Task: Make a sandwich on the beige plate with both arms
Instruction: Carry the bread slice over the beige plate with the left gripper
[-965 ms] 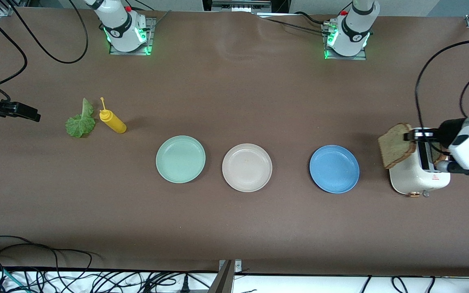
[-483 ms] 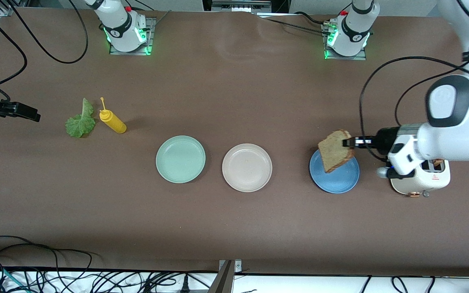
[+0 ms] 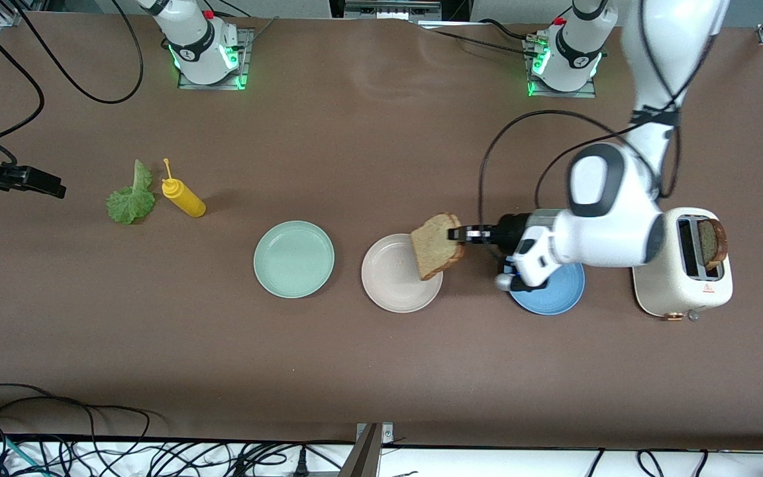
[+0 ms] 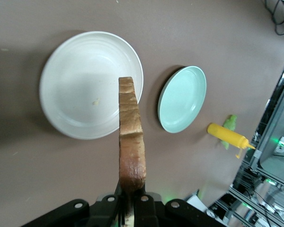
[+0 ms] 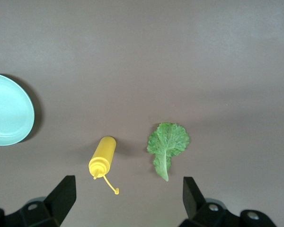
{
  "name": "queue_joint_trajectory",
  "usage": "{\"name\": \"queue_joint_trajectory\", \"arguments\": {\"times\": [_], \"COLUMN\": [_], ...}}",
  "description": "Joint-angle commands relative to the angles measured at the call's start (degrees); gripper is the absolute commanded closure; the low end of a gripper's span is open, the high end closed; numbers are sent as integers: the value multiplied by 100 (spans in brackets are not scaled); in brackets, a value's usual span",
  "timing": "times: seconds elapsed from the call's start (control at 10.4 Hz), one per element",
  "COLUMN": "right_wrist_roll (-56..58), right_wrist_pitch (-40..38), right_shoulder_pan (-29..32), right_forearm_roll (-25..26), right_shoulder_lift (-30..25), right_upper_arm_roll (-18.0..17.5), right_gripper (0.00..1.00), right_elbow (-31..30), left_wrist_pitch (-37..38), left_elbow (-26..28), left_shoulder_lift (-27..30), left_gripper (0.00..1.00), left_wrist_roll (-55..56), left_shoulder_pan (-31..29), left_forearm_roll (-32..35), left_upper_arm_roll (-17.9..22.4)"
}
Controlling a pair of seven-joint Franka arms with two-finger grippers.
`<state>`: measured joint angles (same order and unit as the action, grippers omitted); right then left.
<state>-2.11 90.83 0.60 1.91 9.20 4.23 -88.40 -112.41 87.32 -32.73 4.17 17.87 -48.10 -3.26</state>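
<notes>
I should keep holding the bread slice (image 3: 436, 246) with my left gripper until the slice is lower, because it hangs above the beige plate's rim (image 3: 436, 289).
My left gripper (image 3: 456, 234) is shut on the crust of a brown bread slice (image 3: 436, 246), which hangs edge-down over the rim of the beige plate (image 3: 388, 281) on the side toward the left arm's end. In the left wrist view the slice (image 4: 131, 142) stands on edge above the bare plate (image 4: 80, 85), pinched in the gripper (image 4: 131, 208). A second slice (image 3: 712, 242) sticks out of the toaster (image 3: 679, 281). The lettuce leaf (image 3: 131, 199) lies flat toward the right arm's end. My right gripper (image 5: 128, 198) waits open above the table near the lettuce (image 5: 168, 144), holding nothing.
A mint green plate (image 3: 293, 259) lies beside the beige one, toward the right arm's end. A blue plate (image 3: 554, 298) lies under my left forearm, partly covered. A yellow squeeze bottle (image 3: 184, 197) stands upright next to the lettuce. Cables trail along the table edges.
The left gripper has carried the bread slice from above the toaster, over the blue plate, to over the beige plate. The right arm has not moved.
</notes>
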Motion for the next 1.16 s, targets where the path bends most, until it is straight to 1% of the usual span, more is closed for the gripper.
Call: {"name": "queue_joint_trajectory", "arguments": {"times": [0.0, 0.1, 0.29, 0.39, 0.68, 1.06], "right_wrist_roll": [88, 88, 88, 88, 88, 88], "right_wrist_pitch": [-12, -4, -12, -4, -12, -12], "right_shoulder_pan": [37, 37, 37, 37, 37, 37], "right_forearm_roll": [-86, -86, -86, -86, -86, -86], "right_shoulder_lift": [-50, -41, -50, -50, -50, -50], "right_upper_arm_roll": [-10, -10, -10, -10, -10, -10], "right_gripper": [0, 0, 0, 0, 0, 0], "right_elbow": [-20, -11, -20, -11, -20, -20], "left_wrist_pitch": [-412, -440, -449, -466, -922, -941], "left_elbow": [-232, -372, -505, -531, -593, -620], "left_shoulder_lift": [-391, -558, -734, -796, -998, -1087], "left_gripper": [100, 100, 100, 100, 100, 100], "left_wrist_roll": [-161, -353, -382, -390, -391, -399], "left_shoulder_pan": [277, 374, 436, 480, 647, 665], "left_forearm_roll": [-226, -234, -243, -252, -393, -402], "left_upper_arm_roll": [45, 45, 45, 36, 36, 36]}}
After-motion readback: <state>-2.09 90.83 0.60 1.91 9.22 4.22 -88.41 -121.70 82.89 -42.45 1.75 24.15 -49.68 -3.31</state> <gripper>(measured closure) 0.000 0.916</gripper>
